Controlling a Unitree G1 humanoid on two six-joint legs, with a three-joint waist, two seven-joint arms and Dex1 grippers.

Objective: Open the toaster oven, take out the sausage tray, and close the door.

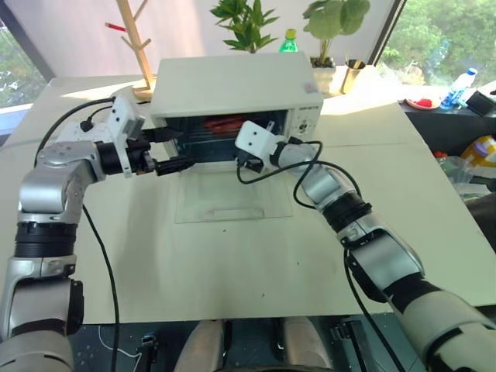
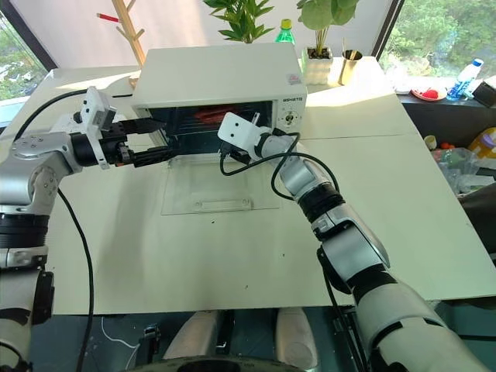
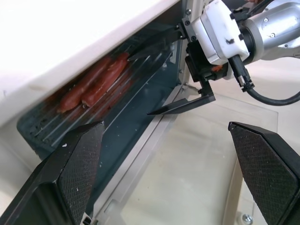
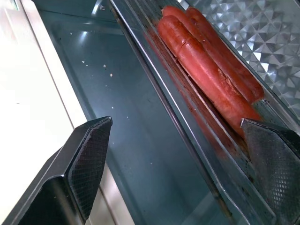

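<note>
I need to pick up the tray by its front rim (image 4: 187,136) with my right gripper next, to keep it level, because red sausages lie loose across it.
The white toaster oven (image 1: 232,81) stands at the back of the table. Its glass door (image 1: 203,203) lies flat, open, on the tabletop with its handle (image 1: 232,211) toward me. Inside, the sausage tray (image 4: 197,136) carries red sausages (image 4: 206,70) on a wire rack. My right gripper (image 1: 243,158) is open at the oven mouth's right part, with the tray's near rim between its fingers (image 4: 89,154), apart from both. At the mouth's left edge my left gripper (image 1: 184,149) is also open, holding nothing; its wrist view looks across the opening at the sausages (image 3: 93,79).
Potted plants (image 1: 246,23), a green bottle (image 1: 288,43) and a brass cup (image 1: 353,75) stand behind the oven. A wooden stand (image 1: 138,46) is at the back left. Black cables hang from both wrists. A cluttered side surface (image 1: 465,93) lies to the right.
</note>
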